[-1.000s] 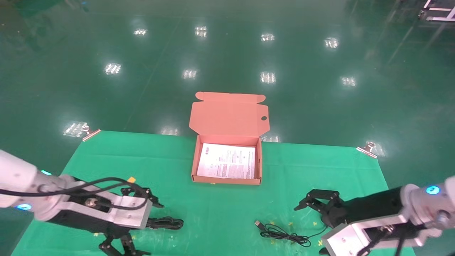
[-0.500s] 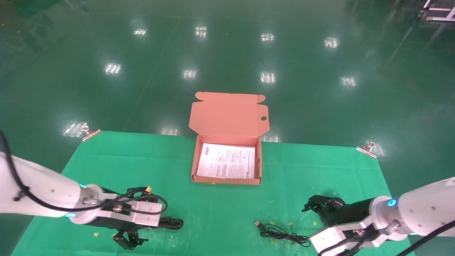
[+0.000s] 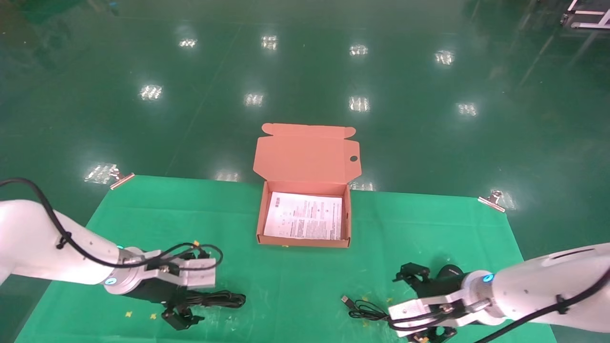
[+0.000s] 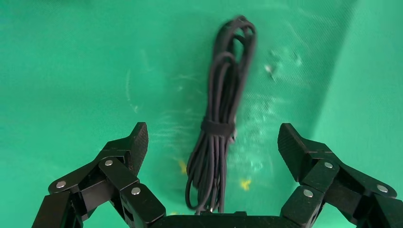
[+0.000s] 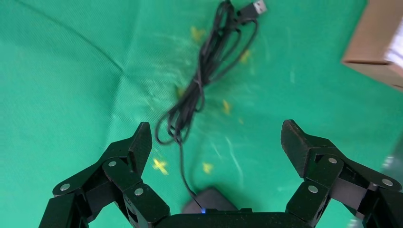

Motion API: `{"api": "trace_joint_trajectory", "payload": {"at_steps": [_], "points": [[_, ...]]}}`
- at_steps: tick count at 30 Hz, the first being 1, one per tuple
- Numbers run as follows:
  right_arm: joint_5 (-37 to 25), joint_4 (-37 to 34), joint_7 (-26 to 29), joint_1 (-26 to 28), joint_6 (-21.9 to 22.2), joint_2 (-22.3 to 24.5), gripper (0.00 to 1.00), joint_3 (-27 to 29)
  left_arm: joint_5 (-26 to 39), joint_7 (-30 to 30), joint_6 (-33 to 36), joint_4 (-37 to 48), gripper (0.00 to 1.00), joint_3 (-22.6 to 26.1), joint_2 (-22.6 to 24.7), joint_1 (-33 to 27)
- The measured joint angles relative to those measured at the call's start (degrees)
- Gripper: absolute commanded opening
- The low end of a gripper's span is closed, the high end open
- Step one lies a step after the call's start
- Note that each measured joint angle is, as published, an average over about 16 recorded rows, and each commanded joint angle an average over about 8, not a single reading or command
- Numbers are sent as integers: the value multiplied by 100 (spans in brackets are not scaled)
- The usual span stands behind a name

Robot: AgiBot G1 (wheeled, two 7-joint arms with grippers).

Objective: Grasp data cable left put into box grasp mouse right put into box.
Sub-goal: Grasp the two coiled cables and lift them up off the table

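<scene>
The data cable is long and has loose loops at its ends, so my left gripper will next hold it by the tie around its middle point(image 4: 217, 128).
The data cable point(image 3: 220, 299), a tied black bundle, lies on the green cloth at the front left. My left gripper point(image 3: 183, 300) is open and low over its near end; in the left wrist view the cable point(image 4: 221, 118) runs between the spread fingers of the gripper point(image 4: 212, 135). The mouse point(image 5: 209, 203) shows in the right wrist view between the open fingers of my right gripper point(image 5: 216, 129), close to the palm. Its cord point(image 5: 199, 90) leads to a USB plug point(image 3: 344, 299). In the head view my right gripper point(image 3: 419, 305) hides only part of the mouse. The box point(image 3: 305, 242) stands open at the middle.
The green cloth point(image 3: 305, 276) covers the table, held by metal clips at the far corners point(image 3: 121, 180) point(image 3: 493, 199). The box lid point(image 3: 307, 152) stands up at the back. A box corner point(image 5: 375, 42) shows in the right wrist view. Shiny green floor lies beyond.
Both arms have come down and turned inward: the left gripper has settled low over the cable bundle, the right gripper over the mouse. Both stay open. Cable, mouse cord and box have not moved.
</scene>
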Motion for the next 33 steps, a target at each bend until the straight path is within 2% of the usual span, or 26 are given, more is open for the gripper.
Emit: {"api": "trace_joint_trajectory", "payload": {"at_steps": [10,19,20,27,28,33], "points": [[-123,-714,31,-3,198,-386,100,-70,-443,650,-215,1663,100,-234,405,-176],[-136,-1462,-176,48,425,-702,100,-108,-479,1336,-472,2614,100,-249,733,-341],[-135,-1530,-194,53,451,-729,96,-108,-471,1400,-500,2682,88,-244,761,-357],[-101,-1923,-234,70,622,-864,9,-76,-425,1743,-675,3052,1,-217,917,-442],[-94,-1955,-232,71,637,-873,0,-69,-422,1770,-690,3082,0,-215,929,-450],[-64,-2040,-208,72,682,-893,0,-42,-422,1840,-729,3164,0,-214,960,-470]]}}
